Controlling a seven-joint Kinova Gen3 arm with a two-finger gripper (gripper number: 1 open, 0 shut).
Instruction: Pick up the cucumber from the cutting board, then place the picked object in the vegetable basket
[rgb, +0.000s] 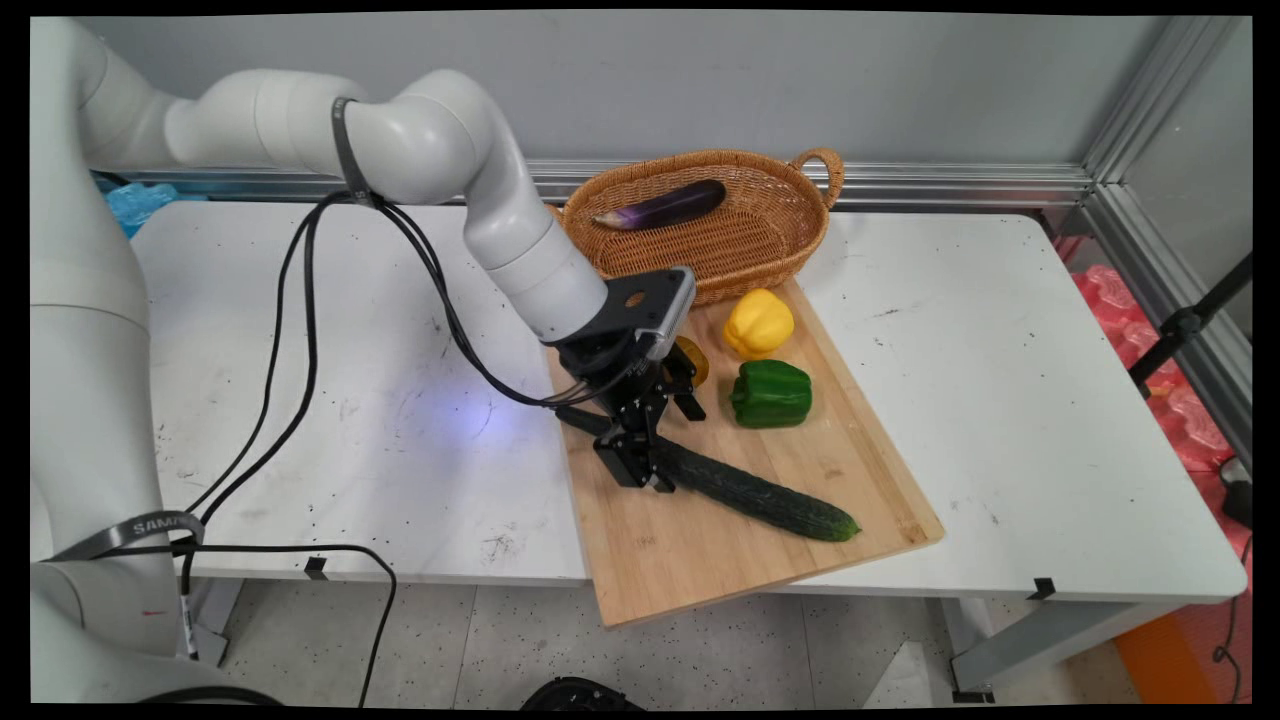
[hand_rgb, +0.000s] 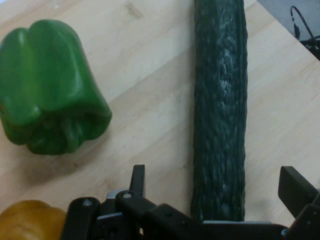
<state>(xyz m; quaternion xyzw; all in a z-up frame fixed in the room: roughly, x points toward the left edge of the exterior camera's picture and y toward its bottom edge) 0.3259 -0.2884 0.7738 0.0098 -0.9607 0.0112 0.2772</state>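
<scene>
The robot's gripper will next lay the long dark green cucumber in the wicker basket, so it will grab the cucumber around its middle.
My gripper (rgb: 658, 440) is low over a wooden cutting board (rgb: 700, 560), open, with its two fingers either side of a long dark green cucumber (rgb: 760, 495). In the hand view the cucumber (hand_rgb: 220, 100) runs up the picture between the fingers of the gripper (hand_rgb: 216, 177), with a clear gap on each side. A green bell pepper (rgb: 772, 393) lies just beyond it, at the left in the hand view (hand_rgb: 47, 85). An orange-yellow pepper (rgb: 692, 360) is mostly hidden behind the hand; its edge shows at the hand view's lower left (hand_rgb: 30, 217).
A yellow bell pepper (rgb: 758, 322) sits at the board's far end. Behind it stands a wicker basket (rgb: 790, 240) holding a purple eggplant (rgb: 665, 205). The board overhangs the table's near edge. Black cables hang from the arm over the table's left half.
</scene>
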